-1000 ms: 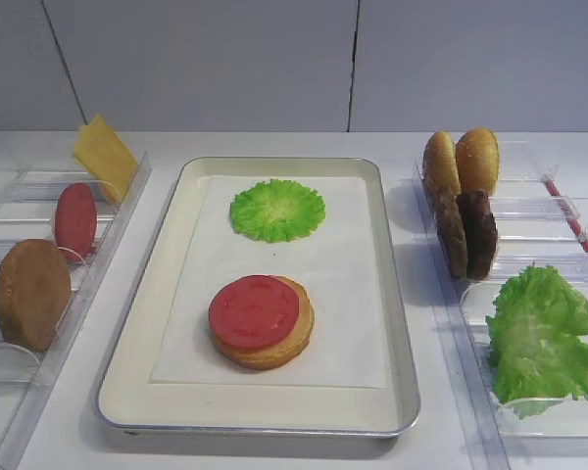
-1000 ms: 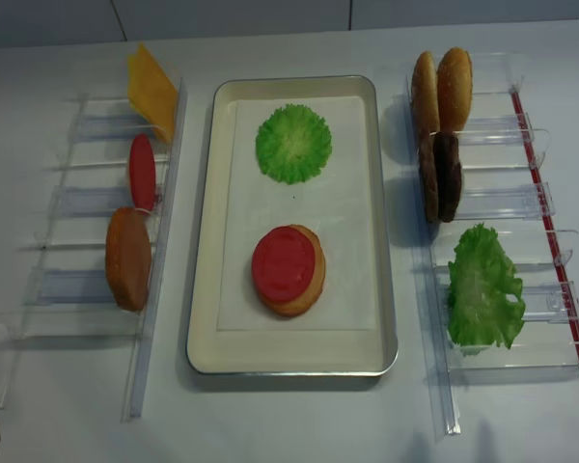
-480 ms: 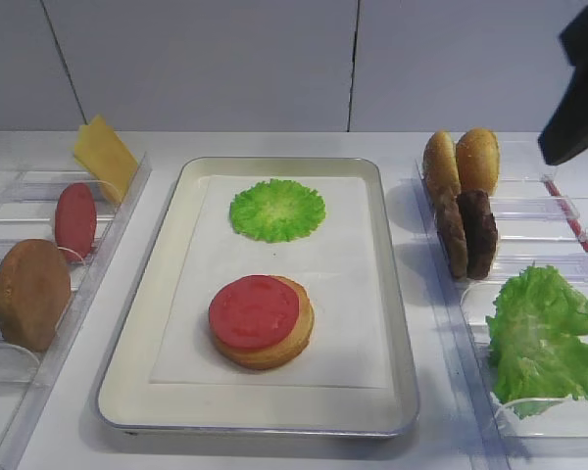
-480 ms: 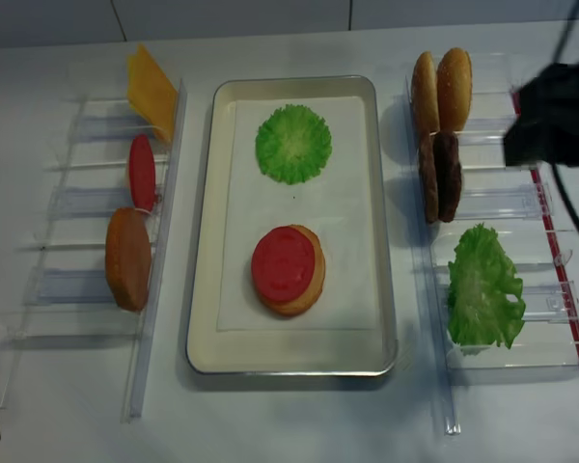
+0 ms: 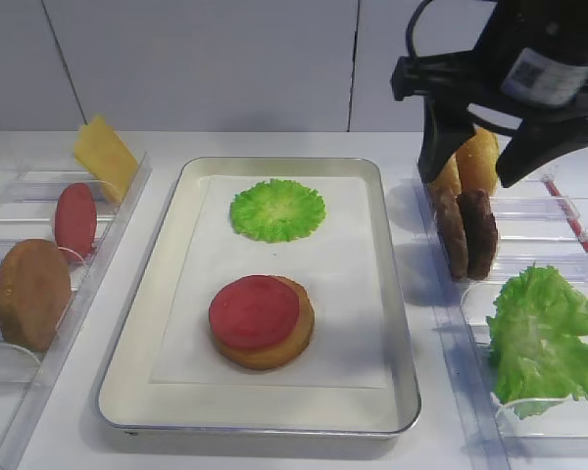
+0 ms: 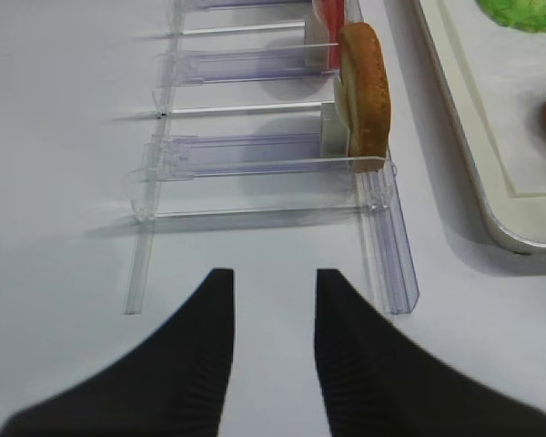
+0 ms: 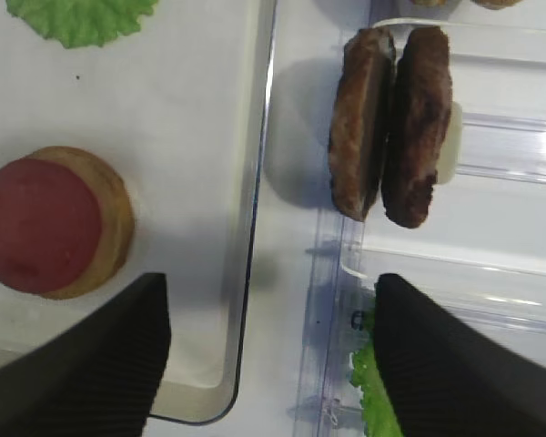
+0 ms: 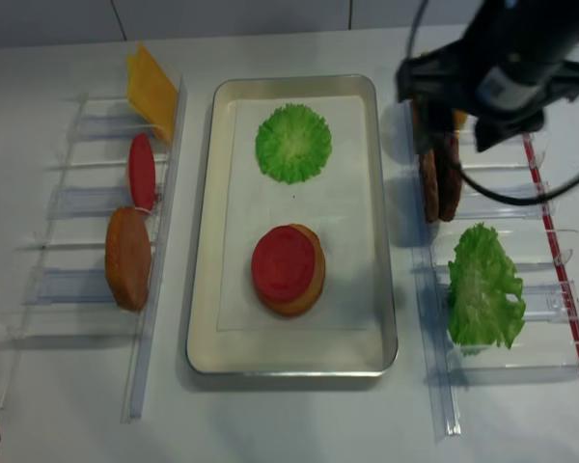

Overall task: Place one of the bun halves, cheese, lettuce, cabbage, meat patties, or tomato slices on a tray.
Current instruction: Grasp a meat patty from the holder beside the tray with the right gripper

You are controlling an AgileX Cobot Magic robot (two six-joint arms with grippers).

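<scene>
The meat patty has the other patty (image 8: 450, 188) standing close against its side, so my right gripper should next grab it by its upright outer edge (image 8: 429, 189).
My right gripper (image 5: 470, 176) hangs open above the right rack, its fingers straddling the two bun halves (image 5: 480, 155) and reaching toward the two upright meat patties (image 7: 391, 123). It holds nothing. The tray (image 5: 402, 323) carries a bun half (image 5: 292, 338) topped with a tomato slice (image 5: 254, 311), plus a round cabbage leaf (image 5: 276, 209). Lettuce (image 5: 544, 338) lies in the right rack's near slot. The left rack holds cheese (image 5: 105, 155), a tomato slice (image 5: 75, 220) and a bun half (image 5: 29, 294). My left gripper (image 6: 275, 278) is open over bare table in front of that rack.
Clear plastic racks (image 8: 502, 203) flank the tray on both sides, with upright dividers between the slots. A red strip (image 8: 550, 241) runs along the right rack's outer edge. A white wall stands behind the table.
The right arm has swung in from the right edge to above the buns and patties. The food and the tray have not moved.
</scene>
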